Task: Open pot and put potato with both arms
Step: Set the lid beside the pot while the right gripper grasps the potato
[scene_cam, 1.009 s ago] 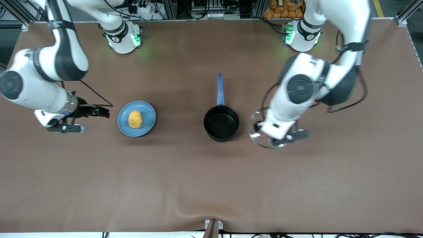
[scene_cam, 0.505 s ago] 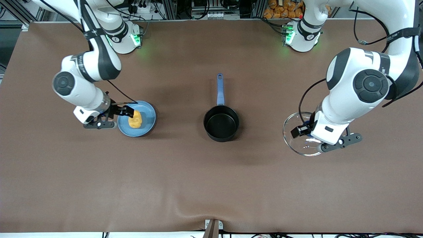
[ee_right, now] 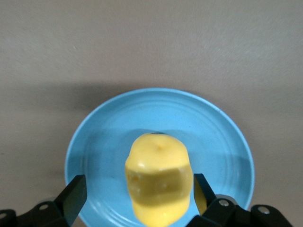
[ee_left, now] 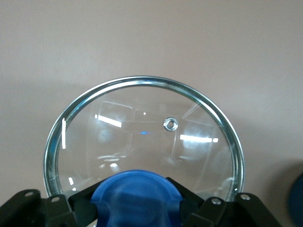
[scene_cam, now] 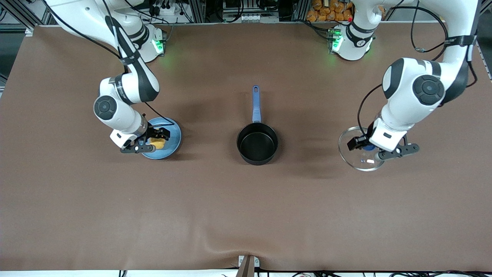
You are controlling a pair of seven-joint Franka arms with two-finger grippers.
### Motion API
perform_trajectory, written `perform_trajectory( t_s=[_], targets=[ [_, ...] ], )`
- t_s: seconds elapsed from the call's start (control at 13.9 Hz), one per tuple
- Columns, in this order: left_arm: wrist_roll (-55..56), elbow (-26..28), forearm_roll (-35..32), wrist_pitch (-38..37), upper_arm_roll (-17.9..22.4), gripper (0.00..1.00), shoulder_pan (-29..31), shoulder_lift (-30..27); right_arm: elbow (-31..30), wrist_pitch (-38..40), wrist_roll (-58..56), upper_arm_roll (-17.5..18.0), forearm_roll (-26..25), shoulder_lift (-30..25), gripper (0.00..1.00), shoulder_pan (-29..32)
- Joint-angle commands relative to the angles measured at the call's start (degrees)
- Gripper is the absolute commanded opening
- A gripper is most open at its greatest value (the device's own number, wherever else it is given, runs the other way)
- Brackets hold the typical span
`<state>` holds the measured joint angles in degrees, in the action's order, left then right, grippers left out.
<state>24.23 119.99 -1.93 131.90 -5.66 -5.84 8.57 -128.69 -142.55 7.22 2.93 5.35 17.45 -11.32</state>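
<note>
I should next grab the yellow potato around its plump middle [scene_cam: 157, 142] with my right gripper, so that I can put the potato into the black pot [scene_cam: 257, 143].
The black pot [scene_cam: 257, 143] stands uncovered at mid-table, its blue handle [scene_cam: 255, 104] pointing toward the robots' bases. Its glass lid [scene_cam: 359, 154] [ee_left: 142, 127] is low over the table toward the left arm's end. My left gripper [scene_cam: 367, 147] [ee_left: 135, 205] is shut on the lid's blue knob [ee_left: 135, 191]. The yellow potato [scene_cam: 157, 143] [ee_right: 158, 179] lies on a light-blue plate [scene_cam: 172, 132] [ee_right: 218, 137] toward the right arm's end. My right gripper [scene_cam: 155, 139] [ee_right: 137, 194] is open down at the plate, with one finger [ee_right: 75, 191] on each side of the potato.
A brown cloth [scene_cam: 246, 200] covers the table, with a raised wrinkle [scene_cam: 230, 236] near the front edge. Bare cloth lies between the plate and the pot, and between the pot and the lid.
My right arm swung in from the table's end and brought its open gripper down around the potato. My left arm carried the lid away from the pot and lower.
</note>
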Motion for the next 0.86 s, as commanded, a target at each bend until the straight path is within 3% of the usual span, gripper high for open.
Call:
perform_trajectory(
  t_s=[0.0,0.29,0.5,0.58,0.72,0.79],
  targets=[
    [-4.79,8.05,1.23,6.42,-0.40,0.00,2.49,-1.81,-0.95,-1.50,0.16,-0.29,-0.95,-0.05,1.00,0.24],
    [-10.16,13.43,0.96,15.48,-0.31,0.00,4.96,4.42,-1.04,-3.17,0.34,-0.20,-1.13,1.71,1.00,0.33],
    [-10.26,12.90,0.79,17.86,-0.40,0.00,4.61,9.26,-1.30,-3.17,0.34,-0.29,-1.13,2.06,0.85,0.42],
    [-10.26,12.90,0.61,19.17,-0.40,0.00,4.61,10.49,-1.30,-3.17,0.34,-0.29,-1.22,1.98,0.75,0.34],
    [-10.26,12.90,0.26,19.72,-0.40,0.00,4.53,11.20,-1.13,-3.17,0.16,-0.29,-1.22,1.98,0.21,0.33],
    [-10.34,12.90,0.26,19.72,-0.49,0.00,4.52,11.29,-0.86,-3.00,0.16,-0.20,-1.22,1.80,0.00,0.33]
  ],
)
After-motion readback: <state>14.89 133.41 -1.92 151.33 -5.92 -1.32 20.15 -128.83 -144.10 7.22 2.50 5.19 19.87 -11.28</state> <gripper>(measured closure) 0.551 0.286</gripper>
